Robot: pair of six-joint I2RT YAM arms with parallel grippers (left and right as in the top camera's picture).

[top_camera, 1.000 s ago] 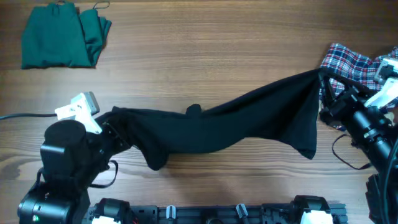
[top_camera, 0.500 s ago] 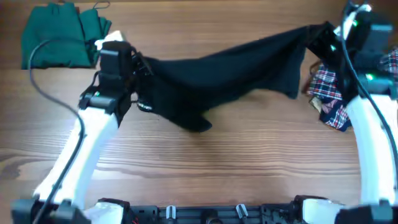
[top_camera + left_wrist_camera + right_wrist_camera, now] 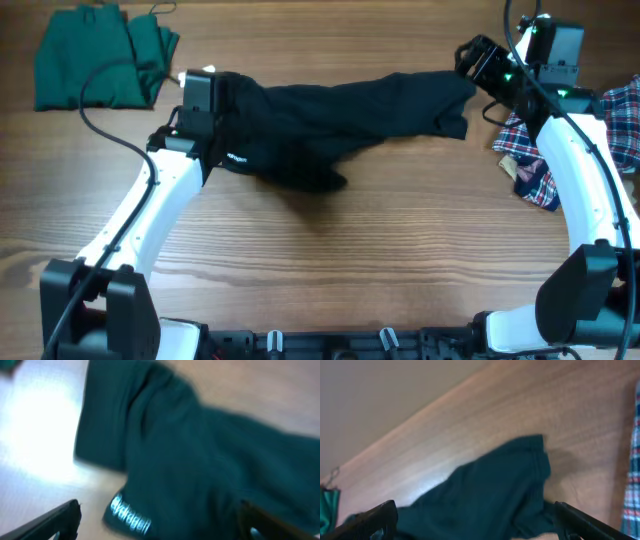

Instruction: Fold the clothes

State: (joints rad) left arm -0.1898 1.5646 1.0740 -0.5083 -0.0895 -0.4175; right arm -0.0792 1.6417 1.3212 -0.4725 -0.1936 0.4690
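The black shirt needs to be spread for folding. My left gripper should next grab it at the bunched end (image 3: 246,137) beside the white logo (image 3: 236,158).
The black shirt (image 3: 330,115) lies bunched in a long band across the far middle of the table. Its white logo (image 3: 131,517) shows near the left end. My left gripper (image 3: 225,90) hovers over the shirt's left end, jaws wide open, with the cloth (image 3: 200,460) lying loose beneath them. My right gripper (image 3: 470,58) stands open over the right end (image 3: 495,490), gripping nothing. A folded green garment (image 3: 95,60) rests at the far left corner. The plaid shirt (image 3: 540,160) lies crumpled at the right, partly under the right arm.
A black cable (image 3: 105,125) loops beside the left arm. The table's far edge (image 3: 420,415) runs close behind the shirt. Bare wood (image 3: 350,250) spans the near half of the table.
Both arms swung the shirt from the near middle to the far side of the table. Both grippers then opened and the shirt dropped onto the wood.
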